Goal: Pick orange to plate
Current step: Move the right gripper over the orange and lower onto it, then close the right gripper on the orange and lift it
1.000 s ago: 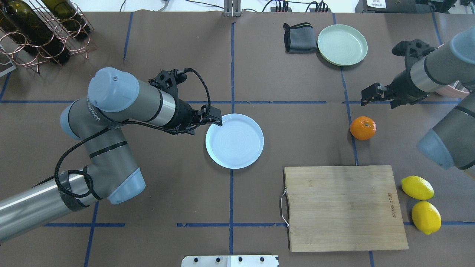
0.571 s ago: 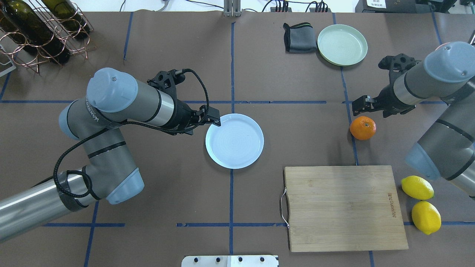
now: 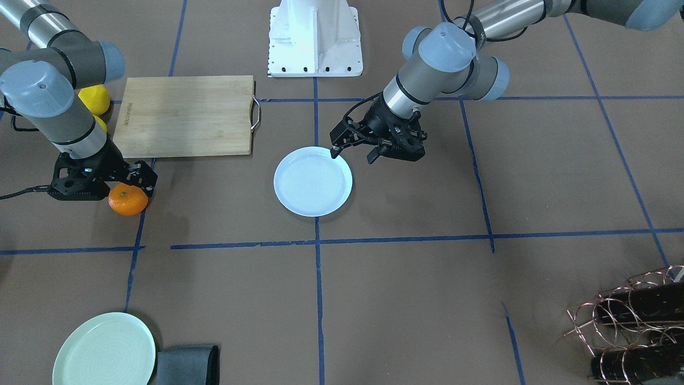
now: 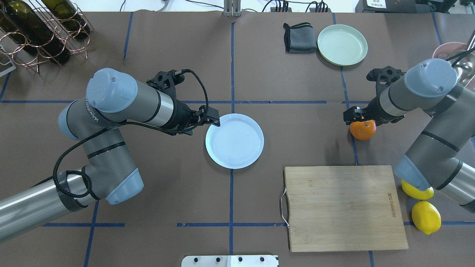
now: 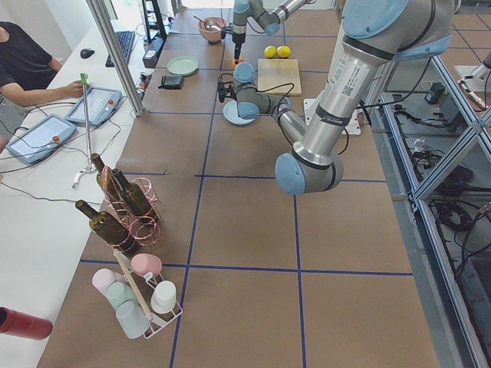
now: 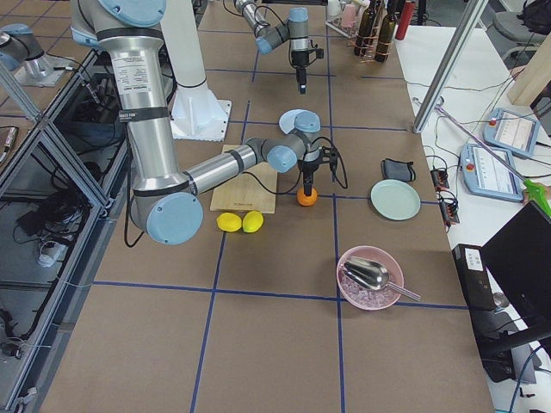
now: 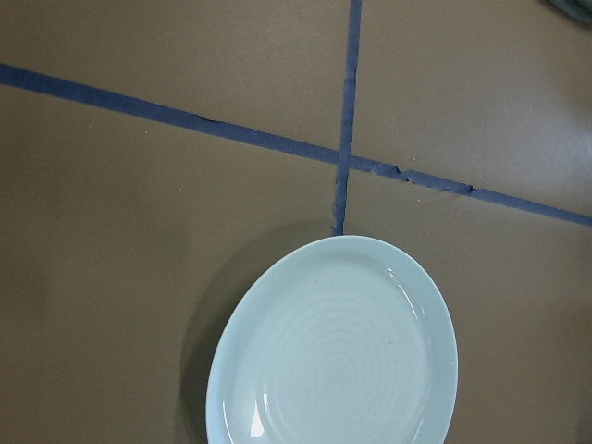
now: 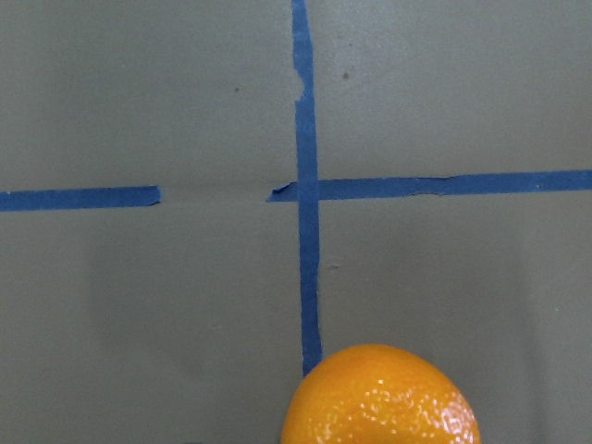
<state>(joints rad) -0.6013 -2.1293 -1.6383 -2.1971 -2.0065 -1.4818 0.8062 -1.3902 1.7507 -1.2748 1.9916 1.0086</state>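
Observation:
I should grab around the orange's round body [image 3: 128,201] with my right gripper next. Then it can set the orange on the white plate [image 3: 312,182].
The orange [image 4: 364,130] rests on the brown table on the right, on a blue tape line, and fills the bottom edge of the right wrist view [image 8: 381,398]. My right gripper [image 4: 360,119] hangs open just above its far side, pointing down, with one finger [image 3: 143,179] showing beside the fruit [image 3: 128,200]. The pale blue-white plate [image 4: 234,141] lies bare at the table's middle. My left gripper [image 4: 205,127] hovers open at the plate's left rim, holding nothing; its wrist view looks down on the plate [image 7: 333,356].
A wooden cutting board [image 4: 343,207] lies near the orange, with two lemons [image 4: 426,217] to its right under my right elbow. A mint-green plate [image 4: 342,44] and grey cloth [image 4: 298,37] sit at the back. A bottle rack [image 4: 41,29] is far left and a pink bowl [image 6: 368,277] far right.
My right gripper has swung left and toward the robot, dropping from beyond the orange to just over it. The left arm, the plate and the orange have stayed put.

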